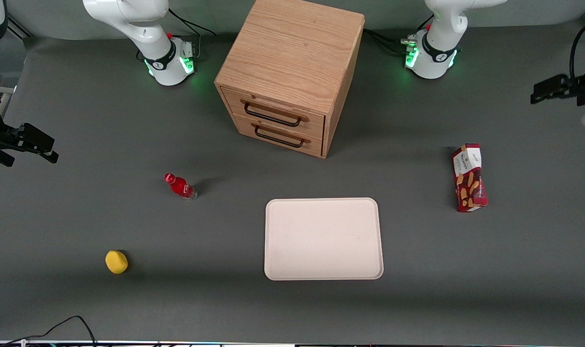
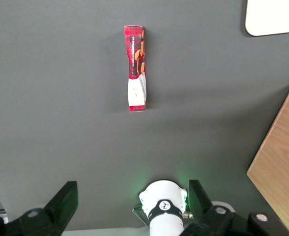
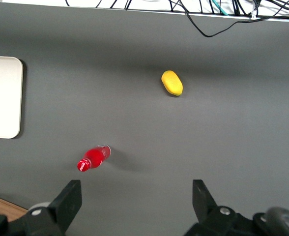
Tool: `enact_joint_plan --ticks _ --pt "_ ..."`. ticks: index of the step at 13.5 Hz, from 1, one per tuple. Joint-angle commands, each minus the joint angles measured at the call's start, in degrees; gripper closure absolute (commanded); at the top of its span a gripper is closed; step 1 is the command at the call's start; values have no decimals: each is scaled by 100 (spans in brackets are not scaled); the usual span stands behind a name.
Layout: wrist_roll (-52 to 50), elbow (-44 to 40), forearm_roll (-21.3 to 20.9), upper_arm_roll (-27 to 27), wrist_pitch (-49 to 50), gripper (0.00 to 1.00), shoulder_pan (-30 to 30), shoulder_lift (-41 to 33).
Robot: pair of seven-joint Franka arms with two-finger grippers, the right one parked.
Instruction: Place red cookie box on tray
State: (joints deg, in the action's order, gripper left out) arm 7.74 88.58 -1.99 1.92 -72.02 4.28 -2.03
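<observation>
To place the red cookie box on the cream-white tray (image 1: 323,238), my left gripper next needs to grab the box by its middle (image 1: 468,179) beside the white label.
The red cookie box (image 1: 469,177) lies flat on the grey table toward the working arm's end, its white label end pointing away from the front camera; it also shows in the left wrist view (image 2: 136,69). The cream-white tray (image 1: 323,238) sits mid-table, nearer the front camera, with nothing on it; one corner of the tray (image 2: 272,17) appears in the wrist view. My left gripper (image 1: 545,91) hangs well above the table, farther from the front camera than the box. The gripper (image 2: 132,196) is open, with nothing between its fingers.
A wooden two-drawer cabinet (image 1: 292,72) stands mid-table, farther from the front camera than the tray. A small red bottle (image 1: 180,186) and a yellow fruit (image 1: 116,261) lie toward the parked arm's end. The working arm's white base (image 2: 164,206) shows between the fingers.
</observation>
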Motion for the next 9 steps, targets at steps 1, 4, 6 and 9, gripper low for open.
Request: enact_joint_plan --ticks 1,4,6,9 --pt "210 -7 6 36 30 0 -51 -34" --pt "193 185 -12 36 -92 0 -51 114" --pt "228 1085 6 -16 -1063 0 -7 116" --pt "237 2765 6 -25 -2996 0 2 1"
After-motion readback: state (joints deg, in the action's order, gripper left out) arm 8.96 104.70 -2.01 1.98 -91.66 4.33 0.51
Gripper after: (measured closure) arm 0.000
